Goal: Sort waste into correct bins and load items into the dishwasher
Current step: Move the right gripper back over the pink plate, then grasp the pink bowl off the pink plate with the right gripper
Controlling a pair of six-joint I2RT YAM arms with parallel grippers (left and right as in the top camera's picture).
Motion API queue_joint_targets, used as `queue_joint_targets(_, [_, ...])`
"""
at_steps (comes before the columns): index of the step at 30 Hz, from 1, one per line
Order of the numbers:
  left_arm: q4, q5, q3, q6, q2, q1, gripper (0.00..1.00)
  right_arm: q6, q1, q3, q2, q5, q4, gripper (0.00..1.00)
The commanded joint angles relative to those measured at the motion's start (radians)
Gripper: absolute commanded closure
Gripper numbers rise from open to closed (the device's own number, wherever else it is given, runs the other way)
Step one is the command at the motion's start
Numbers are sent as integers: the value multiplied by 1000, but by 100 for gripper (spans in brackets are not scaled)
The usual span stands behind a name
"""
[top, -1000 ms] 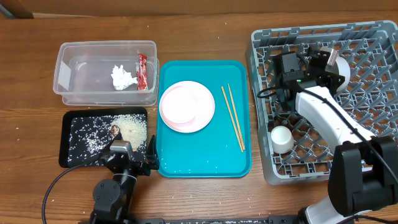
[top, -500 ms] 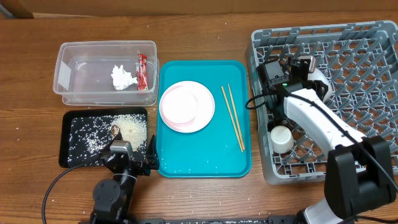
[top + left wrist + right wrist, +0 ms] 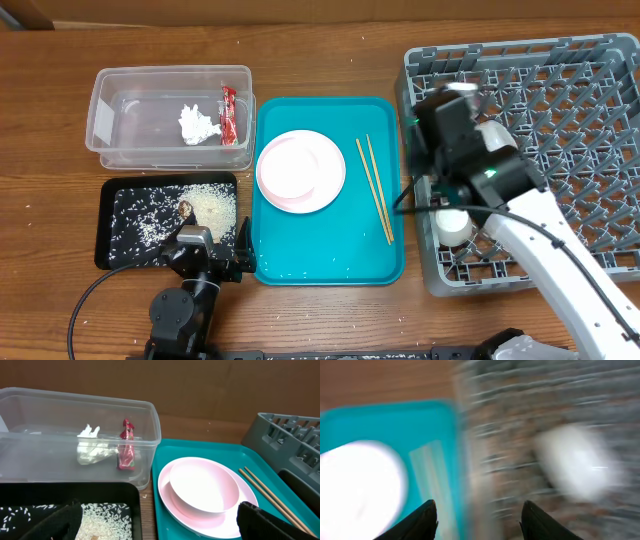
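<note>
The right gripper reaches the pale bowl and grips its rim (image 3: 314, 171) next, so the bowl's base stays free to load into the grey rack (image 3: 580, 120).
A pink plate (image 3: 335, 178) with a pale bowl (image 3: 288, 165) on it lies on the teal tray, and two chopsticks (image 3: 376, 190) lie to its right. The white napkin (image 3: 197, 124) and red wrapper (image 3: 229, 113) sit in the clear tub (image 3: 120, 100). Rice (image 3: 212, 206) covers part of the black tray (image 3: 112, 250). A white cup (image 3: 453, 225) stands in the grey rack (image 3: 580, 120). My right gripper (image 3: 432, 135) hangs over the rack's left edge; its blurred wrist view shows it (image 3: 477, 520) open and holding nothing. My left gripper (image 3: 160, 525) is open, low between black tray and plate (image 3: 185, 510).
The teal tray (image 3: 330, 255) fills the middle, between the bins and the rack. The right arm's white link (image 3: 560, 250) crosses the rack's front half. The left arm's base (image 3: 180, 315) sits at the near table edge, by the black tray.
My right gripper has swung from the rack's back middle toward its left edge and its jaws have opened. The left arm has not moved.
</note>
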Motion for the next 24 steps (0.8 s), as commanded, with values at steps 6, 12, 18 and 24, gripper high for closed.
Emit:
queue_joint_targets(6, [4,8,-5,-10,-11,6,0,43,146,-23,216,-412,190,44])
queue_joint_targets(12, [4,8,-5,-10,-11,6,0,139,162,-23,399,-423,352,48])
queue_joint_targets(18, [4,8,-5,-10,-11,6,0,150,169,-23,531,-479,473,63])
queue_joint_targets(24, [4,8,-5,-10,-11,6,0,167,169,-23,553,-444,469,96])
